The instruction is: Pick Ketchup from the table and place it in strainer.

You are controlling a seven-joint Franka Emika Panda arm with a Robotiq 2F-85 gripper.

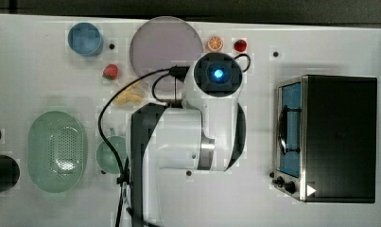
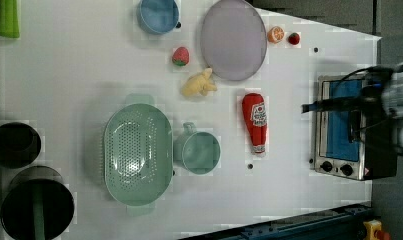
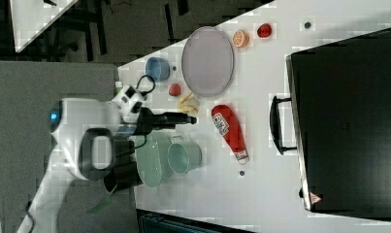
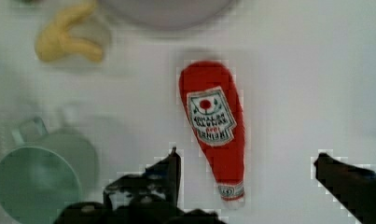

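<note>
My gripper grips the ketchup bottle (image 2: pixel 258 136) around the middle of its body, by the label, next. Then my gripper places the bottle in the strainer (image 2: pixel 137 155).
The ketchup (image 2: pixel 255 122), a red tapered bottle with a white label and white cap, lies flat on the white table (image 2: pixel 64 75) between the teal cup and the toaster oven. It also shows as ketchup (image 3: pixel 229 127) and ketchup (image 4: pixel 216 126). My gripper (image 4: pixel 248 155) hangs open above its capped end, one finger on each side, well apart and not touching it. From the side, the gripper (image 3: pixel 183 118) is up off the table. The pale green oval strainer (image 2: pixel 137 155) stands empty beyond the cup; it appears again as the strainer (image 1: pixel 57 151). In the top view my arm hides the bottle.
A teal handled cup (image 2: pixel 201 152) sits between strainer and ketchup. A toaster oven (image 2: pixel 344 130) stands at the left view's right. A purple plate (image 2: pixel 233 39), yellow toy (image 2: pixel 199 84), strawberry (image 2: pixel 180 56) and blue bowl (image 2: pixel 159 15) lie nearby. Black pots (image 2: pixel 14 145) stand by the strainer.
</note>
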